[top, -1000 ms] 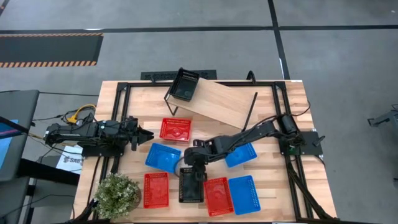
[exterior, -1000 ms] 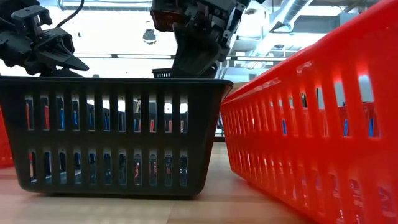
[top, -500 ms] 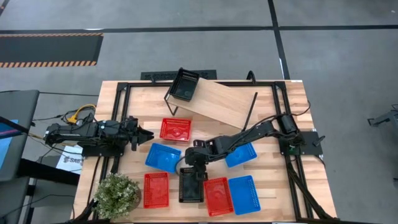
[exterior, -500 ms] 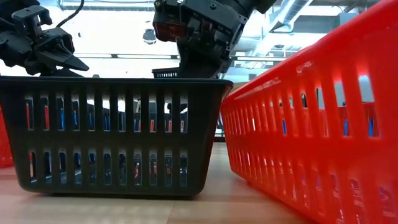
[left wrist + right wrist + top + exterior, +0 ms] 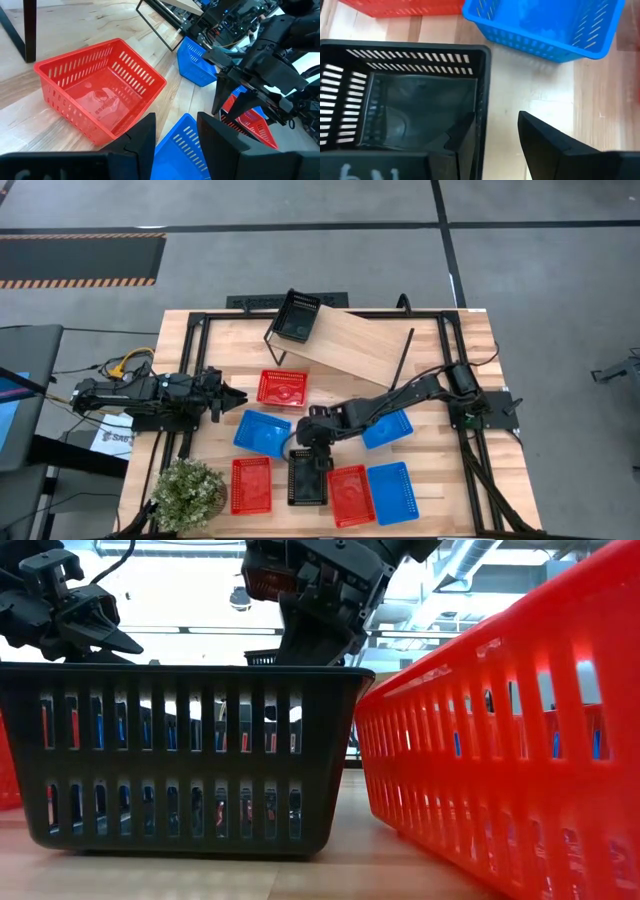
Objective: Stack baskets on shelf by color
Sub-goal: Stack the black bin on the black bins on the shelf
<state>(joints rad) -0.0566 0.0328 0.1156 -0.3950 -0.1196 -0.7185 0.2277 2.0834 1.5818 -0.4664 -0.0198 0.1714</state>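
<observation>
Next, the right gripper grabs the black basket by its rim, to stack it with the black one on the shelf.
My right gripper [image 5: 305, 450] hangs open over the far end of a black basket [image 5: 307, 477] near the table's front. In the right wrist view one finger [image 5: 462, 137] is inside the basket and the other [image 5: 545, 145] is outside its end wall [image 5: 483, 95], with a gap showing. My left gripper [image 5: 235, 395] waits open at the table's left, between a red basket [image 5: 100, 95] and a blue basket [image 5: 182, 145]. The shelf [image 5: 350, 345] lies skewed at the far side, with another black basket [image 5: 298, 315] on its left end.
Around the black basket stand two red baskets [image 5: 251, 485] [image 5: 351, 495] and a blue one [image 5: 393, 492]. Another blue basket [image 5: 387, 428] lies under my right arm. A potted plant [image 5: 187, 490] sits at the near left corner. A black rod [image 5: 403, 358] sticks out beside the shelf.
My right gripper has sunk very slightly toward the black basket's far rim. Nothing else has moved.
</observation>
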